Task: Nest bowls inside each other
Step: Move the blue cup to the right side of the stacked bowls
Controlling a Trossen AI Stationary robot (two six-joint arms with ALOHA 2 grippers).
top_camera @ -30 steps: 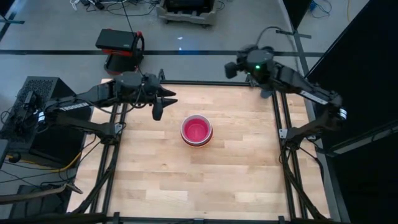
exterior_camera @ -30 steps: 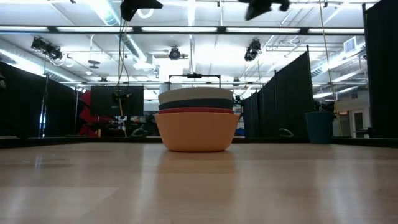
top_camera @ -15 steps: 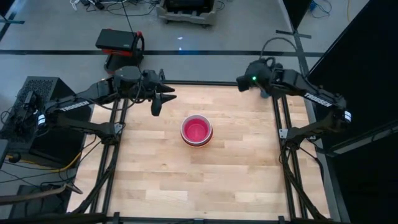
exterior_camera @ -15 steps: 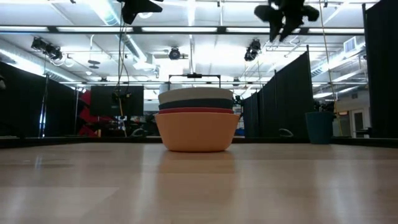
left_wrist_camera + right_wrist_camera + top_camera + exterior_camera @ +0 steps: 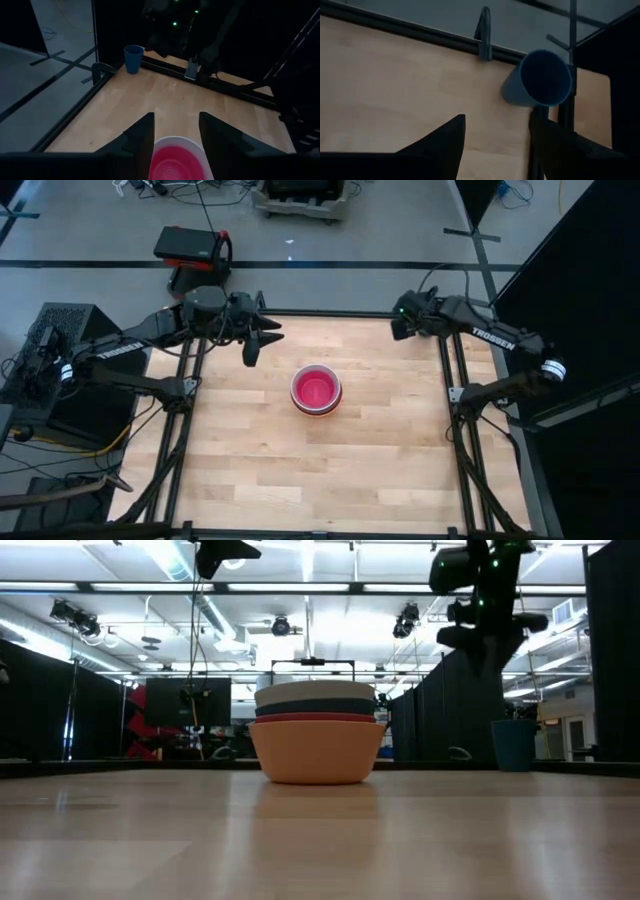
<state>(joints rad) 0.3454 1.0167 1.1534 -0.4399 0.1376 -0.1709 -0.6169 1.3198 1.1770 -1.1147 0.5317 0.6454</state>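
Observation:
The dark blue cup needs to go to the nested stack, so I should pinch it by its rim (image 5: 521,75) with my right gripper next.
The bowls stand nested in one stack (image 5: 316,390) at the table's middle. The low view shows orange at the bottom, then red, teal and white rims (image 5: 318,735). The pink one (image 5: 176,162) lies on top. My left gripper (image 5: 266,348) hangs open to the far left of the stack, above the table, with nothing between its fingers (image 5: 175,135). My right gripper (image 5: 497,135) is open over the far right corner, slanting down toward a dark blue cup (image 5: 540,80) without touching it. The cup stands on its base (image 5: 514,745).
The dark blue cup (image 5: 133,52) stands by the black frame rail at the far right corner, next to a clamp (image 5: 485,35) on the far edge. Bare wood (image 5: 300,470) lies around the stack on all sides.
My right gripper has come down from high above the far right corner and tipped from nearly level to pointing steeply down, now hanging over the blue cup. The stack of bowls has kept still.

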